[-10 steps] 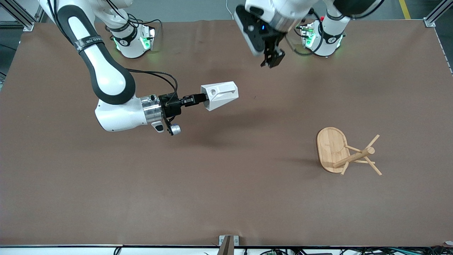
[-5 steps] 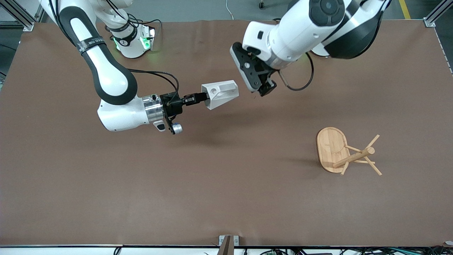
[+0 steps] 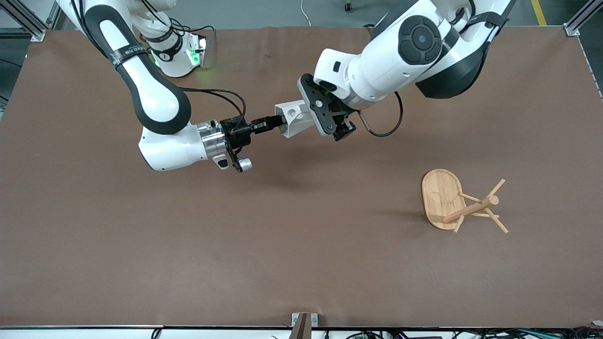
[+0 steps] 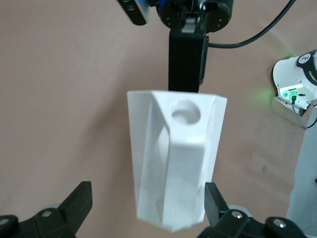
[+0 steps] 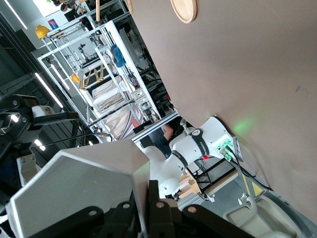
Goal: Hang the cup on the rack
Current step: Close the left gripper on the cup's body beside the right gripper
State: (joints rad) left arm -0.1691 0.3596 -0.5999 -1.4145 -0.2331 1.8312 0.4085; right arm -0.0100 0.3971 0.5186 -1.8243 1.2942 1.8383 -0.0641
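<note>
My left gripper grabs the cup by its faceted body next and leaves the cup's handle with the round dimple free for the rack.
The white faceted cup is held on its side in the air over the middle of the table, its handle with the round dimple facing up. My right gripper is shut on the cup's rim; in the right wrist view the cup wall sits between its fingers. My left gripper is open at the cup's other end. In the left wrist view its fingers stand on either side of the cup without touching it. The bamboo rack stands toward the left arm's end, nearer the front camera.
The rack's oval base rests on the brown table, its pegs pointing outward. The base also shows in the right wrist view. The right arm's base stands at the table's edge.
My left arm has swung down from near its base to the cup, bringing its open gripper around the cup's free end. My right gripper has shifted slightly toward it with the cup.
</note>
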